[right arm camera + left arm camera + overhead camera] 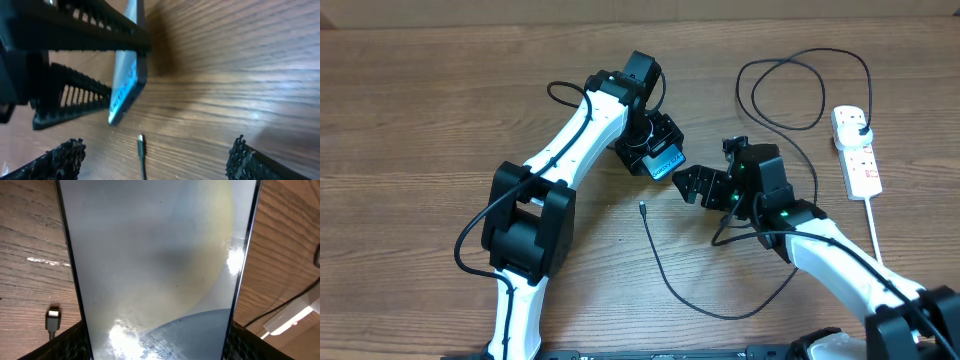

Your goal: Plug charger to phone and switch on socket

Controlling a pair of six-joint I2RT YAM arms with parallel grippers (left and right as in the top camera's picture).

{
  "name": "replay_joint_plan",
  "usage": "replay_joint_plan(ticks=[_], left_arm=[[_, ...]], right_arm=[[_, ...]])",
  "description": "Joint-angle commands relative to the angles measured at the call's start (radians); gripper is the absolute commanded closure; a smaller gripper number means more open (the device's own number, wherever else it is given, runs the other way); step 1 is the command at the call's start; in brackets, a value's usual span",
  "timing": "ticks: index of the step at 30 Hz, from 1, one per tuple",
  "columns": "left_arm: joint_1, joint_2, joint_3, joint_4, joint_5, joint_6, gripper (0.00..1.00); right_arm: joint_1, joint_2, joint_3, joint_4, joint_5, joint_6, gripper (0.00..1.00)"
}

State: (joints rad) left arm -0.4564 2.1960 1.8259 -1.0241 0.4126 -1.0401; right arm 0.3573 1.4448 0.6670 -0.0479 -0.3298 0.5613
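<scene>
I need to grab the phone next with my right gripper, across its thin side edge near the lettered end. This leaves the opposite edge of the phone free for my left gripper to grab it again.
My left gripper is shut on the phone, whose light-blue screen shows just left of table centre. In the left wrist view the phone fills the frame between the fingers. In the right wrist view the phone is held tilted above the table. The charger's metal-tipped connector lies on the wood below the phone, and its black cable loops round to the plug in the socket. My right gripper is open and empty, right of the phone, with the connector between and ahead of its fingers.
The socket's thick white cord runs down the right side toward the table's front. The charger cable also loops at the back. The connector shows in the left wrist view at the lower left.
</scene>
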Motion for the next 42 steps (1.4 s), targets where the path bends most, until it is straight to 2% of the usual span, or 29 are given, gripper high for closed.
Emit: replay_joint_plan(ticks=[1,4,10,17,23,26,30,35,42], left_arm=[[-0.003,-0.001,0.035,0.000,0.022,0.004,0.96],[-0.003,-0.001,0.035,0.000,0.023,0.004,0.96],[-0.003,-0.001,0.035,-0.007,0.023,0.004,0.96],[-0.003,-0.001,0.035,-0.011,0.023,0.004,0.96],[-0.003,-0.001,0.035,-0.011,0.023,0.004,0.96],[-0.003,-0.001,0.035,-0.011,0.023,0.004,0.96],[-0.003,-0.001,0.035,-0.011,0.013,0.004,0.96],[-0.003,-0.001,0.035,-0.011,0.000,0.005,0.96],[-0.003,-0.001,0.035,-0.011,0.000,0.013,0.95]], right_arm=[[0.032,0.038,0.000,0.079,-0.005,0.060,0.09],[0.064,0.068,0.001,0.146,0.008,0.080,0.14],[0.080,0.110,0.001,0.174,0.128,0.197,0.22],[0.081,0.181,0.005,0.375,0.134,0.280,0.35],[0.094,0.308,0.072,0.384,0.116,0.307,0.41],[0.098,0.344,0.103,0.384,0.116,0.307,0.50],[0.099,0.348,0.123,0.384,0.114,0.307,0.72],[0.099,0.348,0.125,0.379,0.092,0.307,0.94],[0.099,0.347,0.125,0.369,0.082,0.309,0.96]])
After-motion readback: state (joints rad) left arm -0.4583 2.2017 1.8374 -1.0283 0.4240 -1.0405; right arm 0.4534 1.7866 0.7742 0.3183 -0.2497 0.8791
